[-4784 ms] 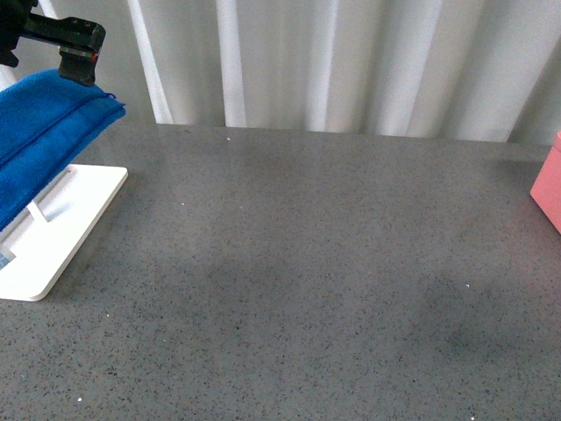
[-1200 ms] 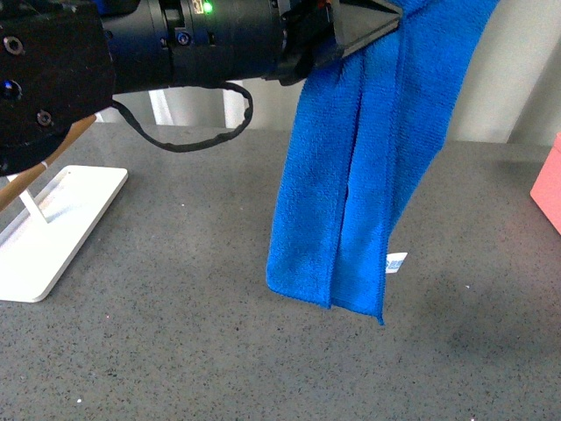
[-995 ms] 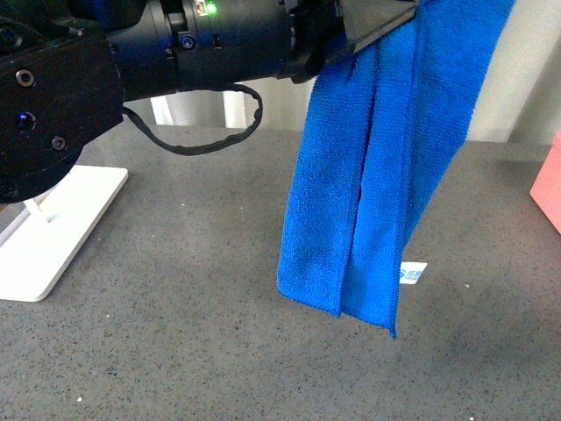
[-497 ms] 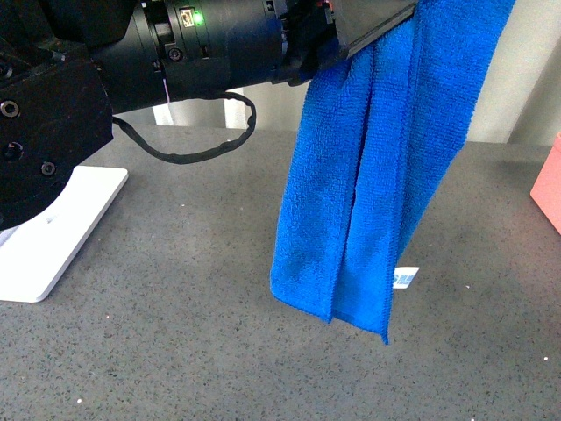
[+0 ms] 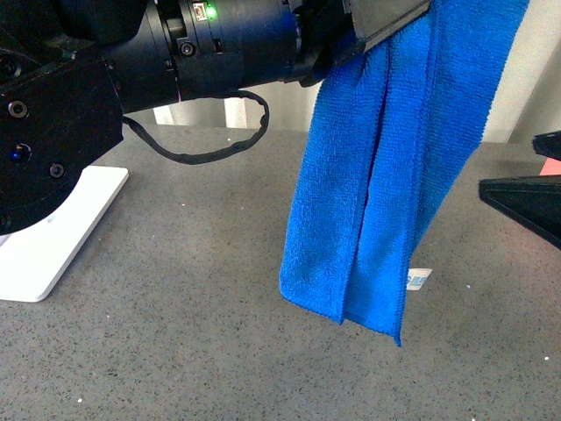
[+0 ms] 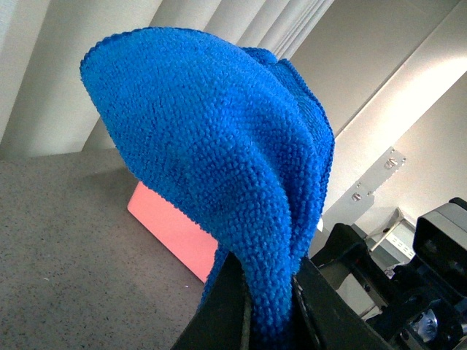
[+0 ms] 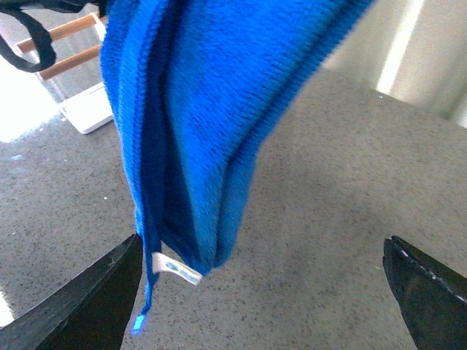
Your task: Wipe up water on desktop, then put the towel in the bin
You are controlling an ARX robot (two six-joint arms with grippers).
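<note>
I will wipe up the water on the desktop with the towel [image 7: 197, 109], so next I will grab it with my right gripper by its middle, well above the white tag [image 7: 198, 219].
The blue towel [image 5: 386, 175] hangs folded from my left gripper [image 5: 394, 22], which is shut on its top edge high above the desktop [image 5: 175, 342]. Its lower edge and white tag [image 5: 419, 279] hang just above the surface. In the left wrist view the jaws [image 6: 270, 313] pinch the towel [image 6: 211, 146], with the pink bin [image 6: 171, 226] behind it. My right gripper [image 5: 513, 164] is open at the right edge, beside the towel. In the right wrist view its fingers [image 7: 95, 306] stand wide apart, with the towel [image 7: 197, 109] hanging ahead of the gripper [image 7: 263, 292].
The white rack [image 5: 53, 246] lies at the left on the desktop; its wooden rods [image 7: 69, 29] show in the right wrist view. Pale curtains [image 5: 245, 110] close off the back. Only a sliver of the bin [image 5: 552, 165] shows behind my right gripper.
My right gripper has come into view at the right edge, covering most of the bin. The left gripper and hanging towel have shifted slightly right.
</note>
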